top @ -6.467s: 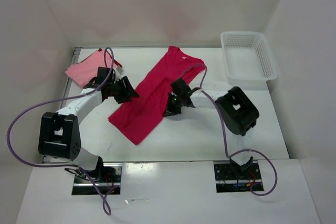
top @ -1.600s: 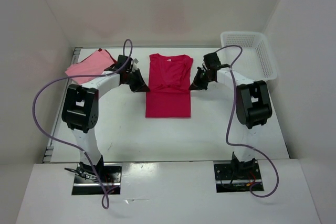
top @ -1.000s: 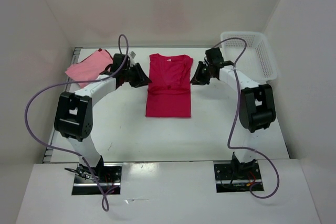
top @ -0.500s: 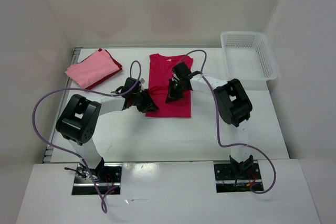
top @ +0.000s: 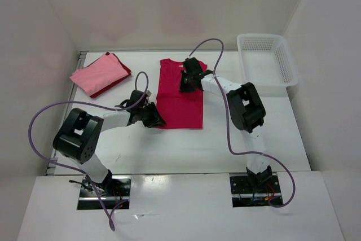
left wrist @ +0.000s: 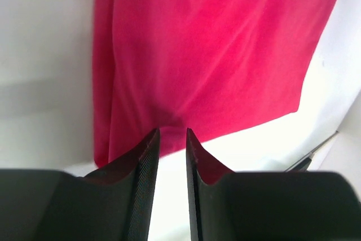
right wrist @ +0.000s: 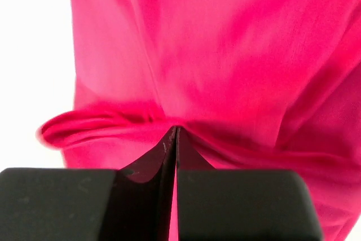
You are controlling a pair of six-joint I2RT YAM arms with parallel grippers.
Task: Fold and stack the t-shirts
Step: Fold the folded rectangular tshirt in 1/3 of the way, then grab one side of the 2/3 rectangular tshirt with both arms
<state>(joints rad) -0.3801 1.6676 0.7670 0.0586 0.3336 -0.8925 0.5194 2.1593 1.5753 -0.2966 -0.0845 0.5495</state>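
Observation:
I should grab the crimson-magenta t-shirt next with my left gripper by the near corner of its folded edge, so that I can fold the doubled part over the rest of the shirt. The other corner of that edge is for my right gripper to take.
The crimson-magenta t-shirt lies flat in the middle of the table as a narrow upright rectangle with its sides folded in. My right gripper is over its upper part, shut, with the cloth bunched at its tips; the shirt fills that view. My left gripper is at the shirt's near left corner, its jaws a narrow gap apart, the tips just at the hem of the shirt, with nothing between them. The light pink shirt lies folded at the far left on the dark red shirt.
A white mesh basket stands at the far right corner. White walls close in the table at the back and on both sides. Purple cables loop over both arms.
The right gripper has moved up the shirt toward the collar end. The left gripper has moved nearer and down, to the shirt's near left corner. The shirt lay slantwise before and is now an upright rectangle.

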